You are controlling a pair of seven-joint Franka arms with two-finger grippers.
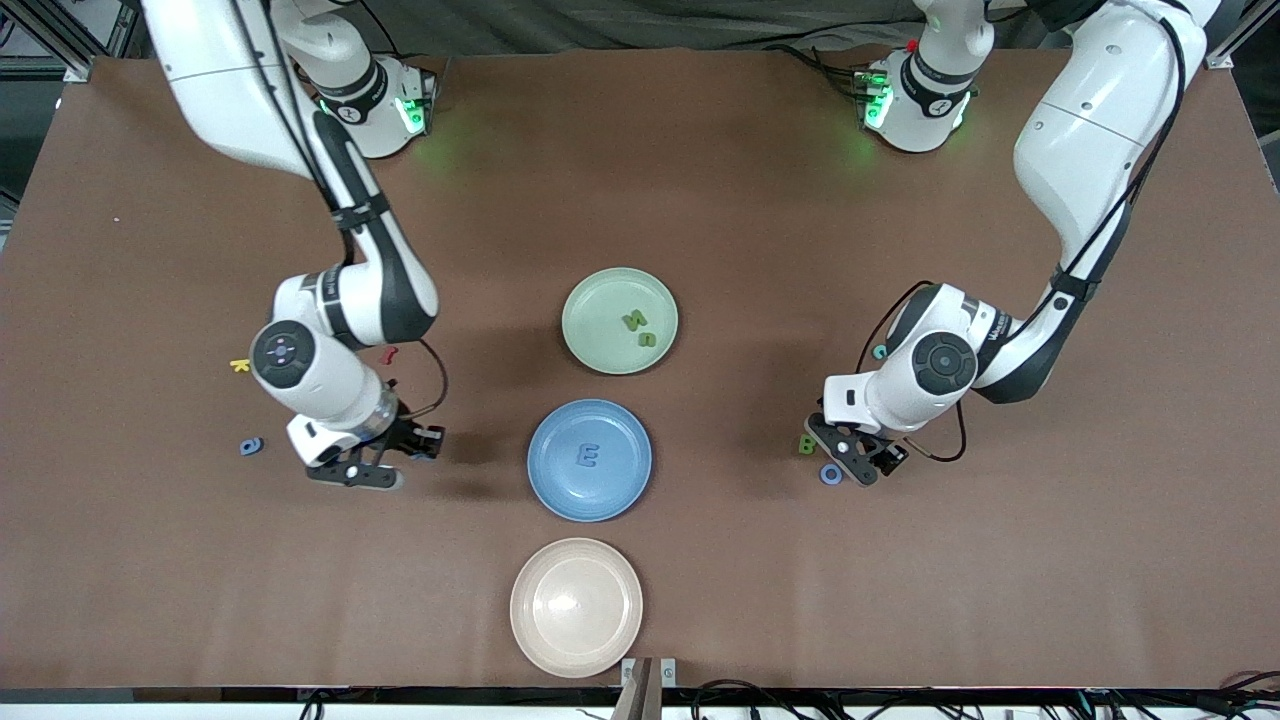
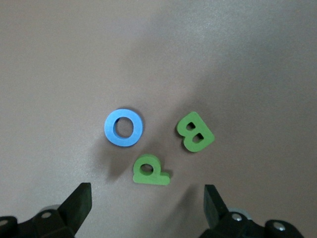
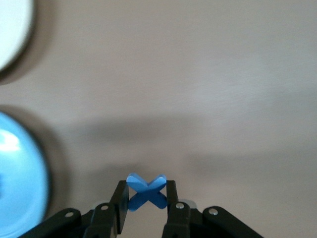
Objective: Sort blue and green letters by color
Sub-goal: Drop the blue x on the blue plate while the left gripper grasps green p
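My left gripper picks up the green p by its straight stem next, to sort it onto the green plate (image 1: 590, 300).
My right gripper (image 3: 146, 192) is shut on a blue letter x (image 3: 146, 184), held a little above the bare table beside the blue plate (image 1: 560, 485). That plate holds a blue E (image 1: 588, 458). The green plate (image 1: 590, 300) holds two green letters (image 1: 640, 329). My left gripper (image 2: 147, 196) hangs open over a green p (image 2: 150, 171), with a green B (image 2: 195, 132) and a blue O (image 2: 124, 127) just past it. In the front view the left gripper (image 1: 842, 455) covers the p. A blue a (image 1: 251, 446) lies toward the right arm's end.
An empty beige plate (image 1: 576, 606) sits nearest the front camera. A yellow letter (image 1: 240, 365) and a dark red letter (image 1: 390, 353) lie by the right arm. A small teal letter (image 1: 880, 351) lies beside the left arm's wrist.
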